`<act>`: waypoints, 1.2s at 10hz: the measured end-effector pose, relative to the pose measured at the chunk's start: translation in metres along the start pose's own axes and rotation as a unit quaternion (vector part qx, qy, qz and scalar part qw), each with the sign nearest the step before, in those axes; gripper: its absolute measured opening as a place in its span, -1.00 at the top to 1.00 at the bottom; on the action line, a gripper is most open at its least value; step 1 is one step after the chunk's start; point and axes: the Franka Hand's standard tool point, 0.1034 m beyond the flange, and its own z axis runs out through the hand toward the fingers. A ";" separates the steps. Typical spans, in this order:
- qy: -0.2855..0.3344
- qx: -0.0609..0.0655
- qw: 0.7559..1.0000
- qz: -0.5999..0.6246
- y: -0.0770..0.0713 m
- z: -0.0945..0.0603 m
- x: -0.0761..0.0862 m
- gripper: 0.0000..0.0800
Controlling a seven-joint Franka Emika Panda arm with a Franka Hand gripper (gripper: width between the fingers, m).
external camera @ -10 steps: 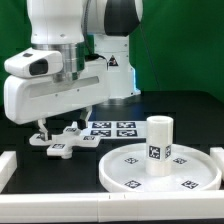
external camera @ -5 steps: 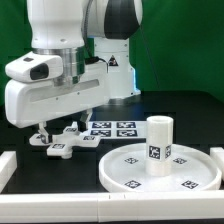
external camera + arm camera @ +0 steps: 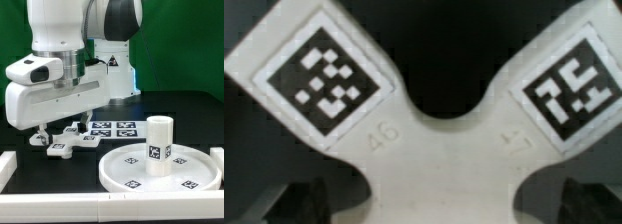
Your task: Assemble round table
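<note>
I should next use my gripper to grab the cross-shaped base by the arm that joins its spread tagged arms, to cap the upright cylinder leg (image 3: 159, 145).
The white cross-shaped base (image 3: 66, 141) lies on the black table at the exterior view's left. My gripper (image 3: 43, 134) is lowered over its middle, and my hand hides part of it. In the wrist view the base (image 3: 434, 150) fills the picture with two tagged arms spread apart. My gripper (image 3: 438, 216) straddles the base's middle, with a dark finger (image 3: 299, 203) on each side and a small gap showing. The jaws look open. The round disc (image 3: 128, 170) lies at the right with the short cylinder leg (image 3: 158, 145) standing upright on it.
The marker board (image 3: 112, 128) lies flat behind the base, between it and the robot's foot. White border blocks run along the front (image 3: 100, 206) and the left edge (image 3: 5, 165). A green wall stands behind.
My hand has sunk slightly toward the base. The base, disc and leg have not moved.
</note>
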 end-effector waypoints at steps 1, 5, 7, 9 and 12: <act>0.000 0.000 1.000 0.000 0.000 0.001 0.000 -0.62; -0.003 0.003 1.000 0.001 -0.001 0.004 -0.002 -0.62; -0.005 0.005 1.000 0.001 -0.002 0.007 -0.003 -0.62; -0.006 0.006 1.000 0.001 -0.002 0.009 -0.004 -0.62; -0.006 0.007 1.000 0.001 -0.003 0.010 -0.004 -0.62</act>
